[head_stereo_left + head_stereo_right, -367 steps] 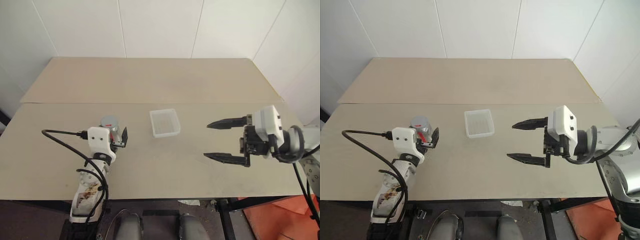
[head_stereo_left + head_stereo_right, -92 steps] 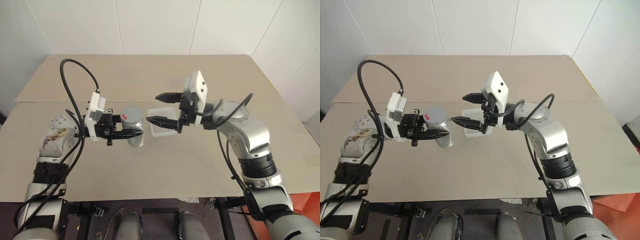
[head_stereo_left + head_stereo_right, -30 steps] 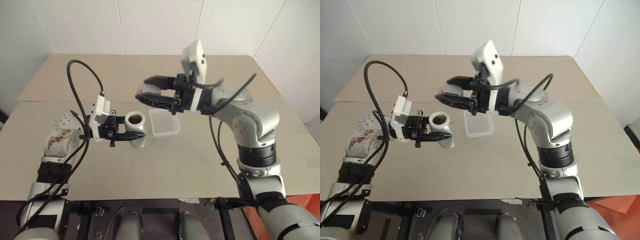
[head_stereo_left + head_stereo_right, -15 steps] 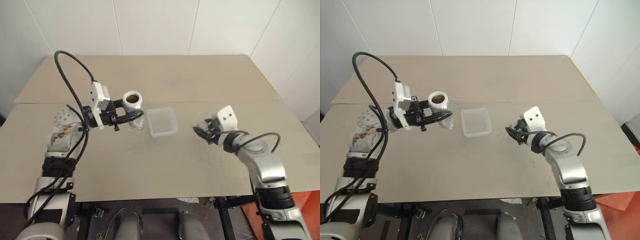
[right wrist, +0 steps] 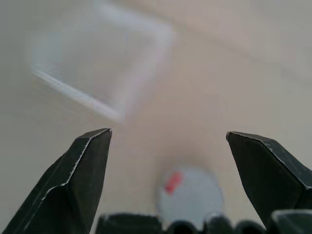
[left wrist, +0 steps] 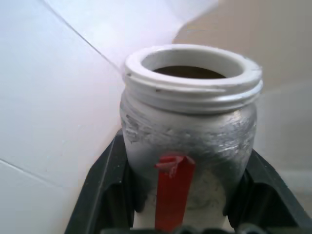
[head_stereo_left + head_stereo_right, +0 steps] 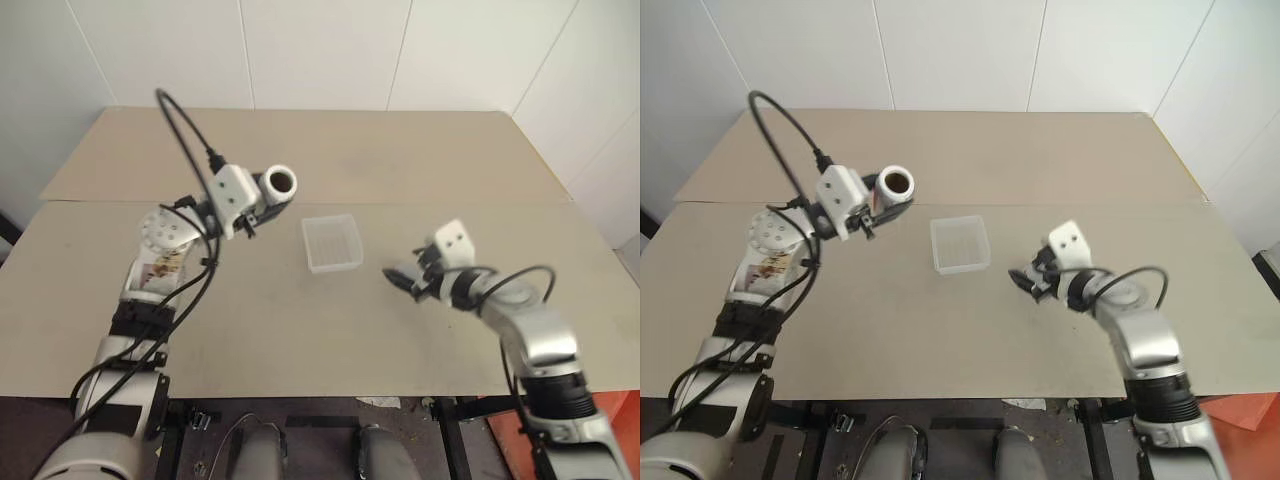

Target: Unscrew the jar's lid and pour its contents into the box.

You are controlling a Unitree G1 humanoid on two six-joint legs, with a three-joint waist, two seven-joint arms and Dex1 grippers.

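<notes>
The silvery jar (image 7: 277,183) (image 6: 187,131) is up in the air, above the beige table, so it's too early to let go. My left gripper should keep holding the jar and lower it about 11 cm first, then open.
My left gripper (image 7: 264,199) is shut on the silvery jar (image 7: 277,183), held up in the air left of the box (image 7: 332,243). The jar is tipped over, its white-rimmed open mouth facing the box side. In the left wrist view the jar (image 6: 187,131) shows its red stripe, and its inside (image 6: 190,72) looks dark brown. My right gripper (image 5: 168,134) stands open low over the table, right of the box. The grey lid (image 5: 191,195), with a red mark, lies on the table between its fingers, touching neither.
The beige table (image 7: 300,330) has a seam running across it behind the box, with a second board (image 7: 330,150) reaching back to the white wall. A black cable (image 7: 185,130) loops above my left arm.
My right gripper came down from above the box to the table on the right and opened, leaving the lid there. My left arm lifted the jar and tipped its mouth over.
</notes>
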